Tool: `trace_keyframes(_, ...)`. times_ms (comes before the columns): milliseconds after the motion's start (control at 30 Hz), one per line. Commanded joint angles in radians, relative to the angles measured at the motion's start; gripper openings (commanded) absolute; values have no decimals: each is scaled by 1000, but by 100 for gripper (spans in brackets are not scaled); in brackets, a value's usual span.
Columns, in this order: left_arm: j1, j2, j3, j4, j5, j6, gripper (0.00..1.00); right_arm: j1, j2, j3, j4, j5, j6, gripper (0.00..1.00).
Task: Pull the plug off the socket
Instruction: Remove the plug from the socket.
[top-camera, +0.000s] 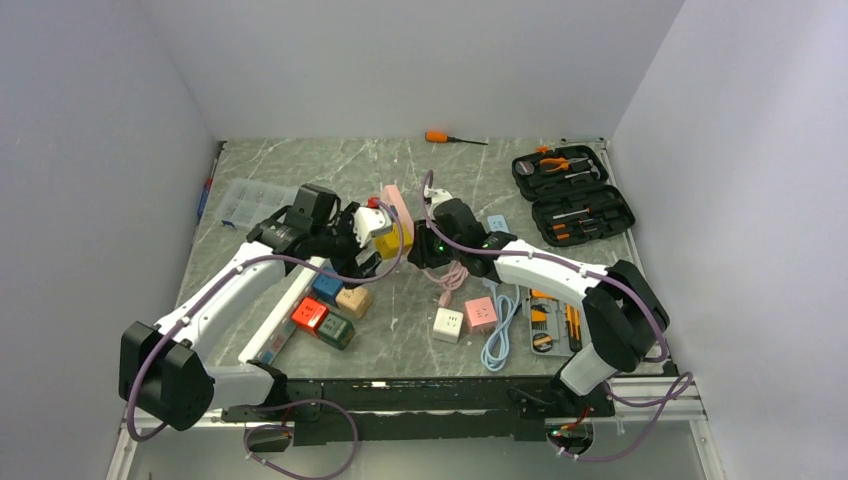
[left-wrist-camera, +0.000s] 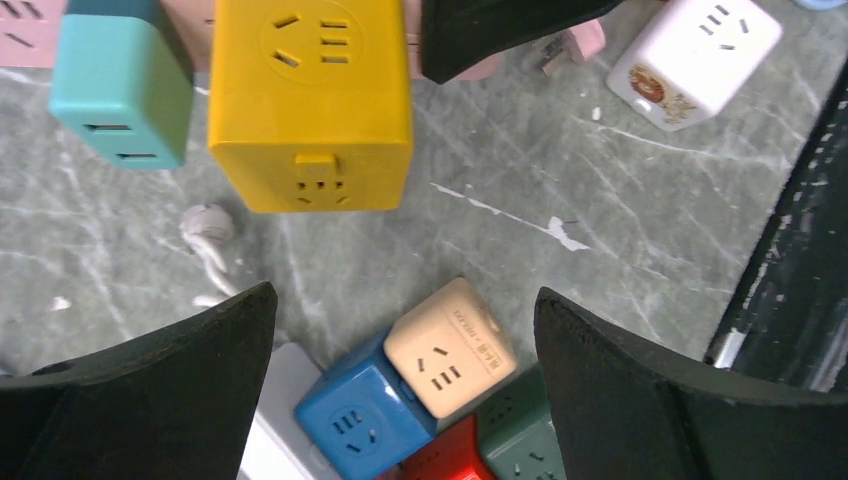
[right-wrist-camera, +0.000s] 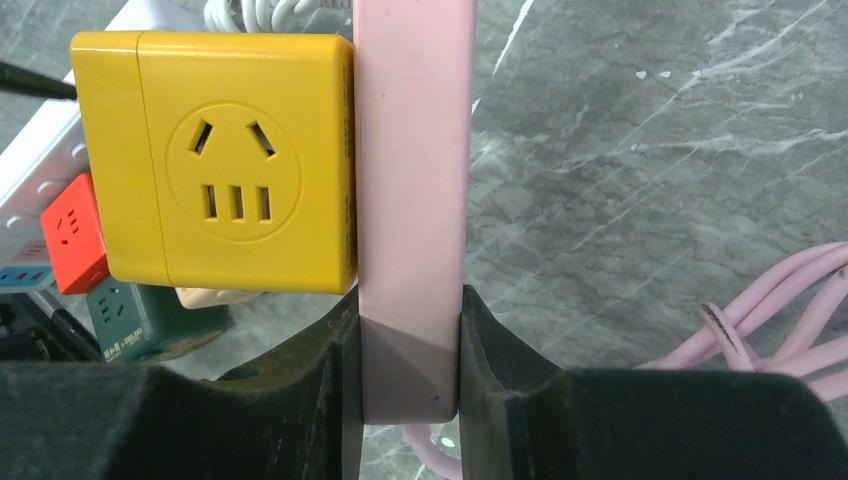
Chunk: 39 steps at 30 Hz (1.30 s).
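Note:
The robot's left gripper has to pull the yellow cube plug straight off the pink power strip, so next it needs to grip the plug on either side of its slotted side.
A pink power strip is held up off the table, also seen in the top view. A yellow cube plug sits against its left side; it also shows in the top view and the left wrist view. My right gripper is shut on the near end of the pink strip, and shows in the top view. My left gripper is open and empty, just short of the yellow cube, and shows in the top view. A teal cube sits beside the yellow one.
Blue, beige, red and green cubes lie by a white strip under the left arm. A white cube, a pink cube, a blue cable and an open tool case lie right.

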Motion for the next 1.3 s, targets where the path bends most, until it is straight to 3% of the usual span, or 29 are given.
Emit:
trace_keyframes(0,-13,-40,92,-7,-93,76,99,1,-73,79,55,-6,17,0)
trace_keyframes(233,-42,-229,-43,57,-8,173,99,9,-89,92,36,18,15,0)
trace_keyframes(467,-108,-203,-108,212,-102,66,99,28,-127,63,68,48,3,0)
trace_keyframes(700,-152,-194,-168,369,-213,60,99,59,-168,28,78,100,-27,0)
trace_keyframes(1000,-154,-203,-177,369,-250,79,99,114,-228,-16,86,179,-74,0)
trace_keyframes(1267,-168,-157,-125,341,-187,51,99,157,-208,5,81,220,-103,0)
